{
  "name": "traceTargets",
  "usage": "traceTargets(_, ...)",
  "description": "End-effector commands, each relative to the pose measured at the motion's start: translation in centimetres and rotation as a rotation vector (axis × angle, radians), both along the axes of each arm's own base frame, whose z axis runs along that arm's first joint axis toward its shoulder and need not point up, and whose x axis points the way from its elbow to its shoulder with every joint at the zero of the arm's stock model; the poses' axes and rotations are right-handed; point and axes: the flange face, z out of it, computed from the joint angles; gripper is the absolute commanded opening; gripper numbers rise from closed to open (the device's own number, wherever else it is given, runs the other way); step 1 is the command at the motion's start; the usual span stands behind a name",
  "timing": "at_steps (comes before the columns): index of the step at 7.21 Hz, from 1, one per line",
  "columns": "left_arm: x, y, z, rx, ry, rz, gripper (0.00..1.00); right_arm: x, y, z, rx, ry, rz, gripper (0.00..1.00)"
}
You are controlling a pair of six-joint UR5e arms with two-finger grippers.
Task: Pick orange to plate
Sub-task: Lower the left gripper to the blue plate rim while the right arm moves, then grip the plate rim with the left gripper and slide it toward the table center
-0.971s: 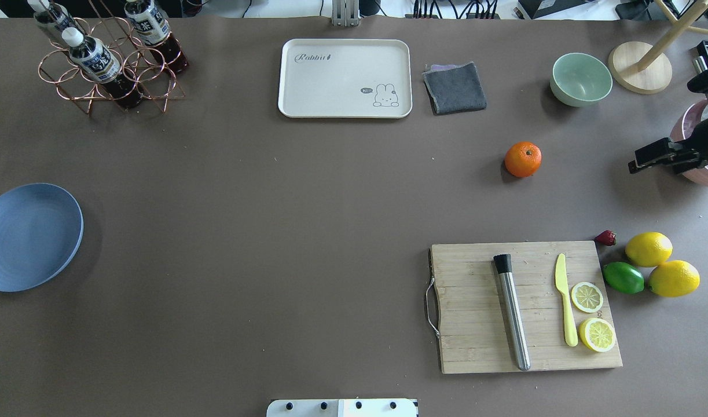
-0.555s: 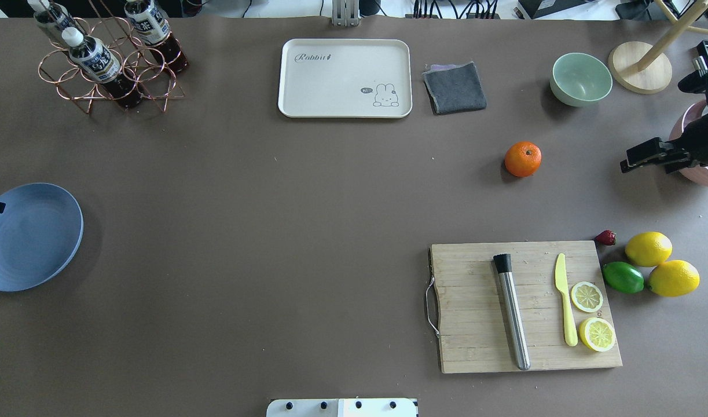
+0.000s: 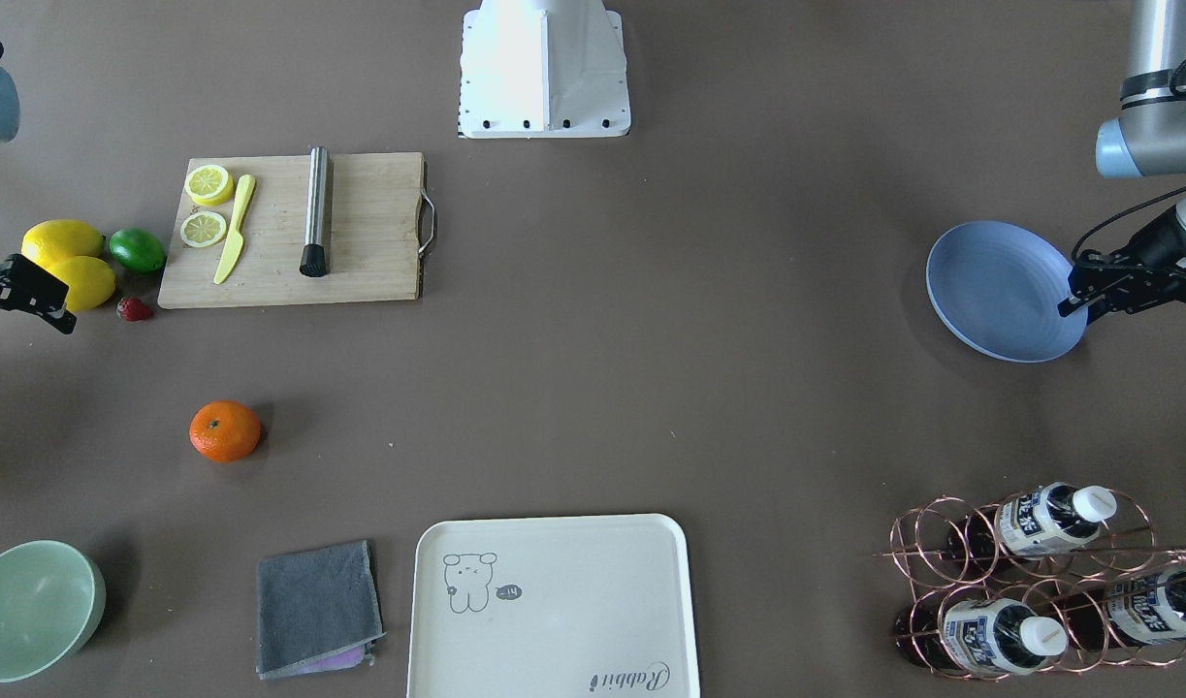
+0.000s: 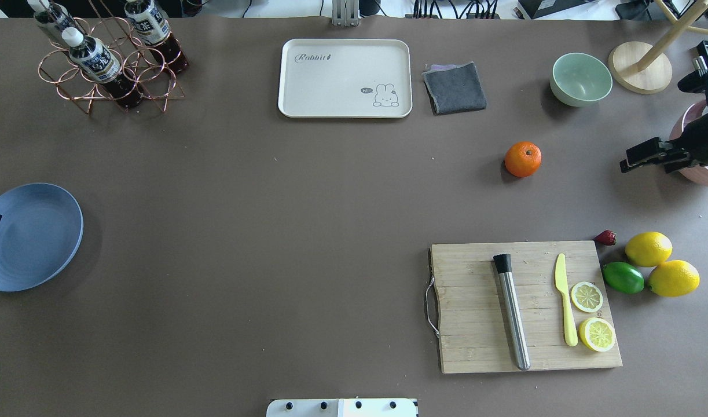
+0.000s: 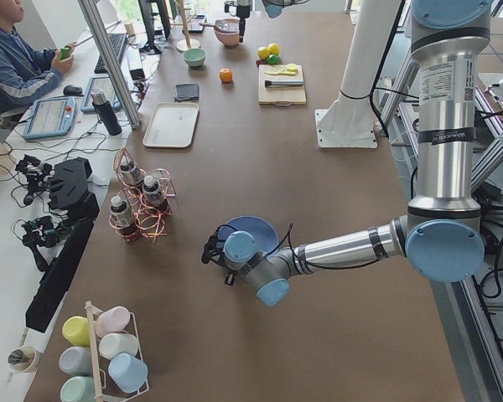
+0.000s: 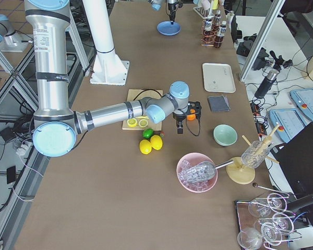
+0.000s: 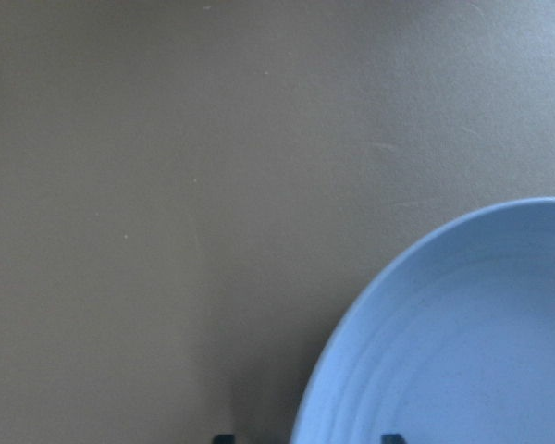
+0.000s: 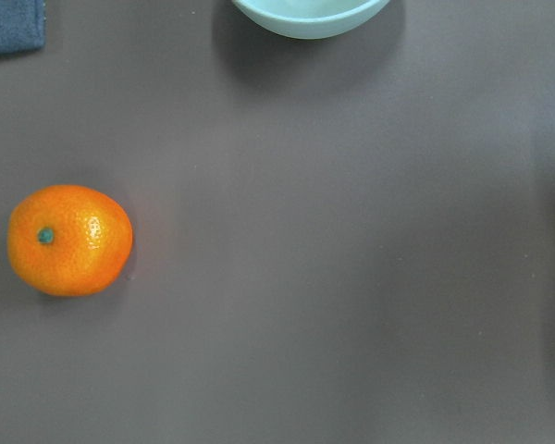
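The left gripper pinches the plate by its thin raised rim (image 3: 1077,312) next, since the plate spreads far wider than my fingers open.
The orange (image 4: 523,159) lies alone on the brown table, right of centre; it also shows at the left of the right wrist view (image 8: 69,240) and in the front-facing view (image 3: 225,430). My right gripper (image 4: 627,163) hovers well to the orange's right, apart from it, open and empty. The periwinkle-blue plate (image 4: 32,236) rests at the table's far left edge and holds nothing. My left gripper (image 3: 1073,296) hangs over the plate's outer rim, and its two fingertips (image 7: 222,437) stand apart at the bottom of the left wrist view, above the plate (image 7: 462,342).
A cutting board (image 4: 475,324) with a muddler, a knife and lemon slices lies near the front right. Two lemons (image 4: 649,249), a lime (image 4: 623,277) and a strawberry (image 4: 605,237) lie beside it. Mint bowl (image 4: 580,79), grey cloth (image 4: 455,87), cream tray (image 4: 345,78) and bottle rack (image 4: 107,58) line the far edge.
My right gripper has shifted slightly left toward the orange. The left gripper's tip has come into the overhead view over the plate's left rim. The orange has not moved.
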Motion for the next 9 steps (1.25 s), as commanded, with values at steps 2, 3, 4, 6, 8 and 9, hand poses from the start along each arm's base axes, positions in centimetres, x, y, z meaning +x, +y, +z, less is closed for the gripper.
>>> traceTargets(2, 0.0, 0.3, -0.3, -0.003, 0.017, 0.008, 0.0, 0.0, 0.0, -0.2, 0.004, -0.002, 0.0, 1.0)
traceTargets(3, 0.2, 0.1, -1.5, -0.032, 0.086, 0.056, 0.0, 0.0, 0.0, -0.2, 0.004, -0.002, 0.0, 1.0)
traceTargets(4, -0.3, -2.0, -4.9, -0.109, 0.167, 0.005, 0.0, 0.0, 0.0, -0.3, 0.005, -0.002, 0.0, 1.0)
traceTargets(6, 1.7, -5.0, -17.4, -0.234, 0.32, -0.099, 0.0, 0.0, 0.0, -0.4, 0.005, -0.005, -0.002, 1.0)
traceTargets(8, 10.4, -4.9, -28.1, -0.299, 0.415, -0.088, 0.0, 0.0, 0.0, -0.3, 0.004, -0.005, -0.002, 1.0)
traceTargets(9, 16.0, -5.0, -31.7, -0.32, 0.438, -0.1, 0.0, 0.0, 0.0, -0.4, 0.005, -0.005, -0.002, 1.0)
